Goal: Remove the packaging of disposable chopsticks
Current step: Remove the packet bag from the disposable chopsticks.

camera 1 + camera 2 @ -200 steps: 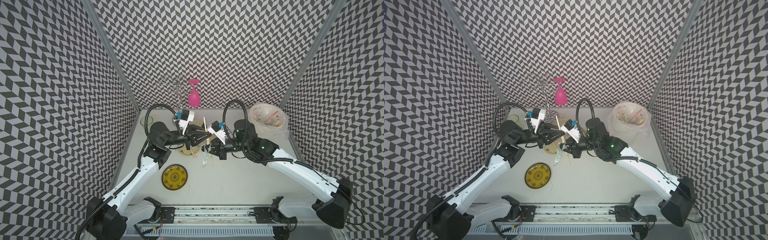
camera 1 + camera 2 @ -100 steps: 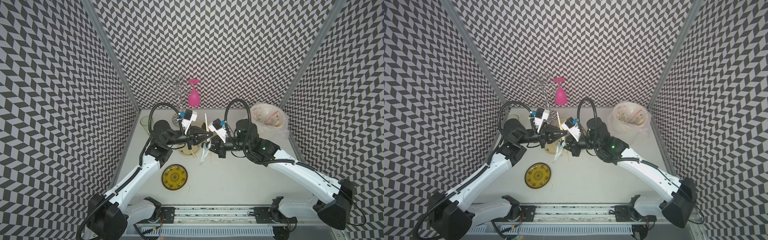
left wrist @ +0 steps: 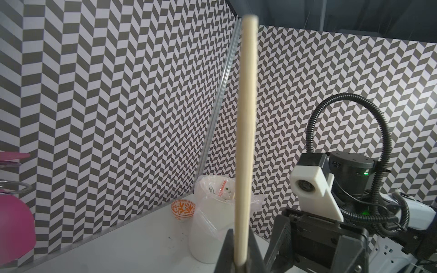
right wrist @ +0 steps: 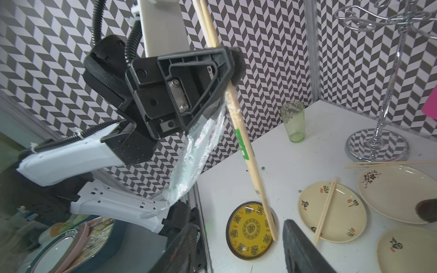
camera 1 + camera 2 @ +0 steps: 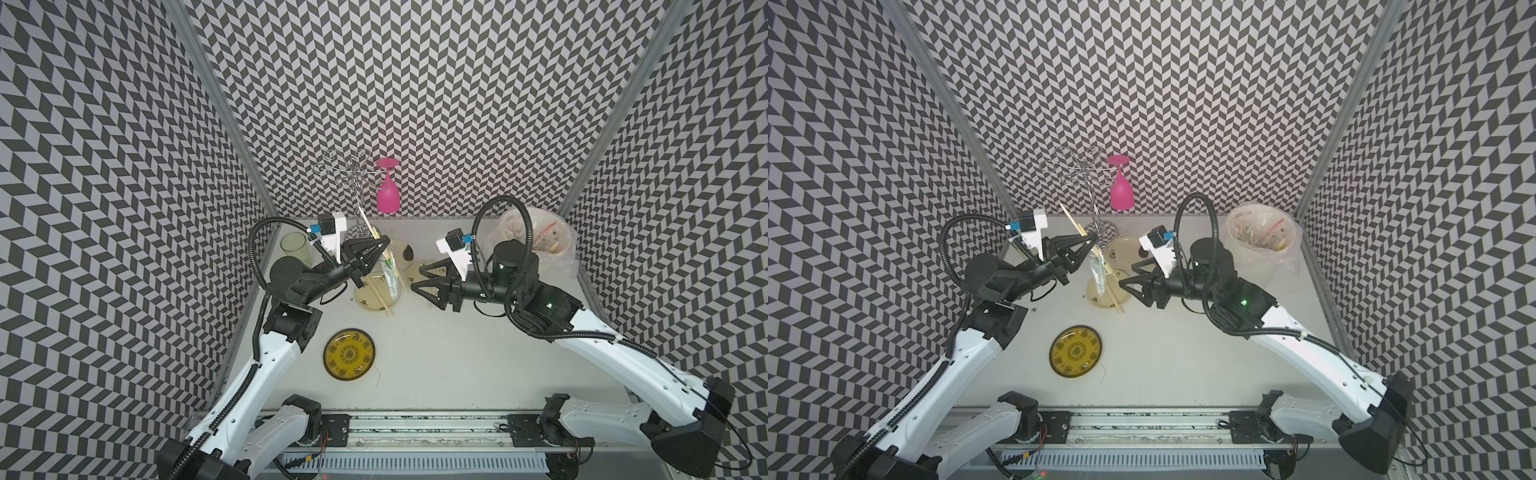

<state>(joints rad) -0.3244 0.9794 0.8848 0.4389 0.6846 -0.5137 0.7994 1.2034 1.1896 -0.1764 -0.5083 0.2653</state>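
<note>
My right gripper grabs the clear packaging [image 4: 196, 160] by its loose hanging end next, to pull it off while my left gripper holds the chopsticks.
My left gripper [image 5: 384, 241] is shut on a pair of disposable chopsticks [image 5: 384, 291], held slanted above a cream plate [image 5: 365, 297]. Their clear packaging [image 4: 196, 160] with a green band [image 4: 242, 144] hangs crumpled below the jaws and still clings to the sticks' middle. Both ends of the sticks look bare. In the left wrist view the chopsticks [image 3: 246, 141] rise straight out of the shut left gripper [image 3: 241, 260]. My right gripper [image 5: 415, 279] stands open to the right, apart from the sticks, and holds nothing. Both top views show this; the left gripper [image 5: 1086, 241] and right gripper [image 5: 1127, 275] face each other.
A yellow plate [image 5: 350, 354] lies at the front. Cream plates [image 4: 331, 212] lie mid-table, one bearing a bare pair of chopsticks [image 4: 325, 212]. A green glass [image 5: 294, 248], a wire rack with a pink goblet [image 5: 388, 195] and a bag-lined bin [image 5: 536, 237] stand along the back.
The right gripper has opened and drawn back to the right, away from the chopsticks. The left gripper has closed on the sticks and lifted them slightly toward the back.
</note>
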